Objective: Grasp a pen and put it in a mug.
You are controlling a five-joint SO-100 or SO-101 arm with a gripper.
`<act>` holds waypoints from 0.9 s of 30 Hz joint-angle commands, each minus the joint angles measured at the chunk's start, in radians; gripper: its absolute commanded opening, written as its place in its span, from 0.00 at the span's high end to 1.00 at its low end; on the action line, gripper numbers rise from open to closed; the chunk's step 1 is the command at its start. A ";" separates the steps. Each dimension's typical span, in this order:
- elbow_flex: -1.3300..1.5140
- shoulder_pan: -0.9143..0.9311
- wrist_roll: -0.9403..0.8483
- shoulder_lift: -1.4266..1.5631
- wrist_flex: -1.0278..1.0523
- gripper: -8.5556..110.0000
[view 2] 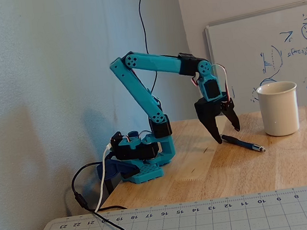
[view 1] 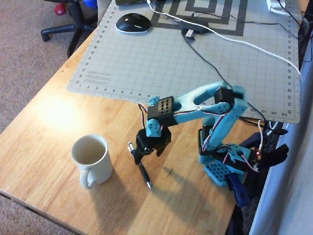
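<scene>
The pen's silver tip should stay free to go into the mug (view 1: 99, 172), so my gripper should next grab the black pen (view 1: 131, 149) around its middle.
The slim black pen (view 1: 143, 171) lies flat on the wooden table, silver tip toward the front edge in the overhead view. It also shows in the fixed view (view 2: 243, 143). My gripper (view 1: 139, 155) is open and lowered by the pen's writing-tip half, its black fingers spread, tips close to the table (view 2: 228, 133). I cannot tell whether a finger touches the pen. The cream-white mug (view 1: 99, 172) stands upright and empty to the left of the pen, handle toward the front edge. In the fixed view the mug (view 2: 279, 111) stands to the right, beyond the pen.
The arm's blue base (view 1: 224, 169) is clamped at the table's right edge, with cables beside it. A grey cutting mat (view 1: 186, 63) with a black mouse (view 1: 132, 23) and cables covers the far table. A whiteboard (view 2: 268, 53) leans behind the mug.
</scene>
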 commanded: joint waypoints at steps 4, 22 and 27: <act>-0.100 -0.011 -0.015 -0.078 -0.015 0.69; -0.118 -0.008 0.002 -0.147 -0.015 0.69; -0.124 -0.008 0.002 -0.181 -0.015 0.69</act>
